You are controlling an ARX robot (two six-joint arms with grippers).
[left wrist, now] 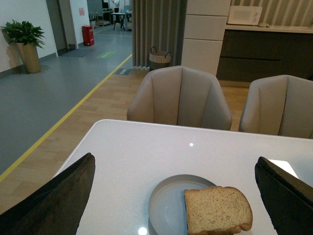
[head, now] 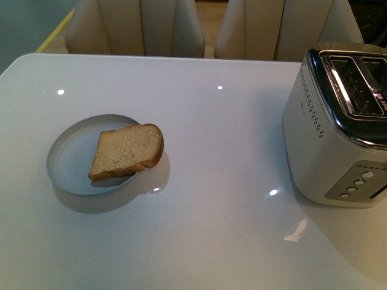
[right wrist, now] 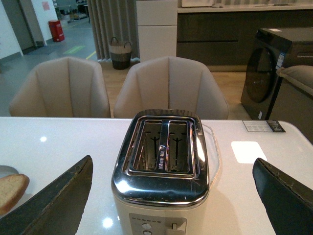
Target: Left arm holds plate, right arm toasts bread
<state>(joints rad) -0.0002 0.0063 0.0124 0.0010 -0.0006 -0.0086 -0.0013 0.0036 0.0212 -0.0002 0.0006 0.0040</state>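
I will grab the pale blue-grey plate by its rim (head: 51, 158) with my left gripper next. Then I can hold the plate while the bread (head: 128, 151) gets toasted.
A slice of light brown bread (head: 128, 151) lies on a small round pale blue-grey plate (head: 71, 158) on the left of the white table, its rounded end hanging over the plate's right rim. In the left wrist view the bread (left wrist: 217, 210) and plate (left wrist: 166, 203) lie just ahead of my left gripper (left wrist: 176, 208), which is open wide and empty. My right gripper (right wrist: 173, 203) is open wide and empty, facing the toaster. Neither arm shows in the front view.
A cream and chrome two-slot toaster (head: 338, 124) stands on the right part of the table, slots empty (right wrist: 164, 147), buttons and lever facing me. Two beige chairs (head: 136, 27) stand behind the far table edge.
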